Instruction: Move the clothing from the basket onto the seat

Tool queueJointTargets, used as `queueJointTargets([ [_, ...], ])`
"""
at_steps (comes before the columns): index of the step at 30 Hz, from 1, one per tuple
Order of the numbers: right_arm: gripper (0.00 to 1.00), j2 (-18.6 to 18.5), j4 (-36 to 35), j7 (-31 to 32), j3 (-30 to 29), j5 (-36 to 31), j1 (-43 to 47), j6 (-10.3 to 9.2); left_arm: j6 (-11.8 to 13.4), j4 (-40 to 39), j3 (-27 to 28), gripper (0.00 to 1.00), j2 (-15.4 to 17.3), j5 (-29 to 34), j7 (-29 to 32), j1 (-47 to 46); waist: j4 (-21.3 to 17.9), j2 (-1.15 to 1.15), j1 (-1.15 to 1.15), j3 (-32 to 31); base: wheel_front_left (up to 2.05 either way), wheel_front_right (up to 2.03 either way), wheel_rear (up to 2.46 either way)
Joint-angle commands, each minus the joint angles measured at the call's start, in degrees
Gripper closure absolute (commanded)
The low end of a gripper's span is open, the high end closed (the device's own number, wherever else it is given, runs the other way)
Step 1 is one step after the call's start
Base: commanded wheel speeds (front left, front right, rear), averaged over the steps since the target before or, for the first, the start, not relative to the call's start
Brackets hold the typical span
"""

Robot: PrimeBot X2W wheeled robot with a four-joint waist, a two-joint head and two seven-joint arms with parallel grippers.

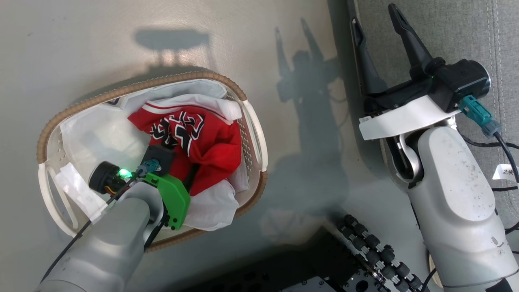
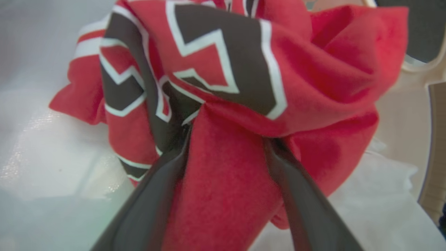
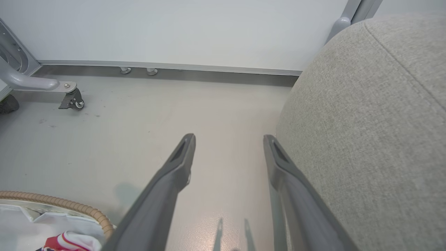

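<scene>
I will next use my left gripper to grab the plain red fold of the jersey [image 2: 228, 175]. It stands up, while the part with the letters lies slack and crumpled.
The clothing [image 1: 211, 138], a crumpled red jersey with black-and-white lettering, lies in the white basket [image 1: 134, 87] with its brown woven rim, on the floor at left. My left gripper [image 1: 182, 160] reaches down into the basket. In the left wrist view its dark fingers [image 2: 156, 188] stand wide apart, open, with a fold of the red clothing [image 2: 313, 87] between them and their tips buried under the cloth. My right gripper [image 1: 376, 18] hangs open and empty over the edge of the grey seat [image 1: 446, 28]. The right wrist view shows that gripper [image 3: 229, 139] beside the seat [image 3: 366, 122], with the basket [image 3: 69, 205] at lower left.
A plain white lining sheet [image 1: 101, 134] fills the basket under the jersey. My base with black rollers [image 1: 373, 247] sits at the bottom. A grey frame on a caster [image 3: 71, 99] stands by the far wall. Bare floor [image 1: 300, 162] separates basket and seat.
</scene>
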Motion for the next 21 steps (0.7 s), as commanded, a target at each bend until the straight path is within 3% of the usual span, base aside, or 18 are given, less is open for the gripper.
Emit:
queueJointTargets([
  [1, 0.0, -0.1, 0.1, -0.3, 0.0, -0.3, -0.4, -0.08, 0.1, 0.6, -0.8, 0.0, -0.1, -0.7, 0.0, -1.0, -0.1, 0.0, 0.0, -0.1, 0.0, 0.0, 0.0],
  [2, 0.0, -0.1, 0.2, -0.3, 0.0, -0.3, -0.4, -0.08, 0.1, 0.9, -1.2, 0.23, -0.2, -1.2, 0.0, -1.1, -0.1, 0.0, 0.0, -0.2, 0.0, 0.0, 0.0],
  [3, 0.0, -0.1, 0.3, -0.3, -0.1, -0.4, -0.4, -0.08, 0.1, 1.1, -1.9, 0.73, -0.3, -1.7, 0.0, -1.1, -0.1, 0.0, 0.0, -0.4, 0.0, 0.0, 0.0],
  [4, 0.0, -0.1, 0.3, -0.3, -0.2, -0.4, -0.4, -0.08, 0.1, 1.2, -2.4, 1.0, -0.3, -2.1, 0.0, -1.1, -0.1, 0.0, 0.0, -0.6, 0.0, 0.0, 0.0],
  [12, 0.0, -0.1, 1.3, -0.3, -0.1, 0.2, 0.2, -0.08, 0.1, 1.7, -4.8, 1.0, -0.4, -6.2, 0.1, 0.5, -0.4, 0.0, 0.0, -4.4, 0.0, 0.0, 0.0],
  [21, 0.0, -0.1, 3.5, -0.3, 0.2, 0.1, 2.2, -0.08, 0.1, -0.3, -3.1, 1.0, -0.3, -7.2, 0.1, 3.7, 0.1, 0.0, 0.0, -12.7, 0.0, 0.0, 0.0],
])
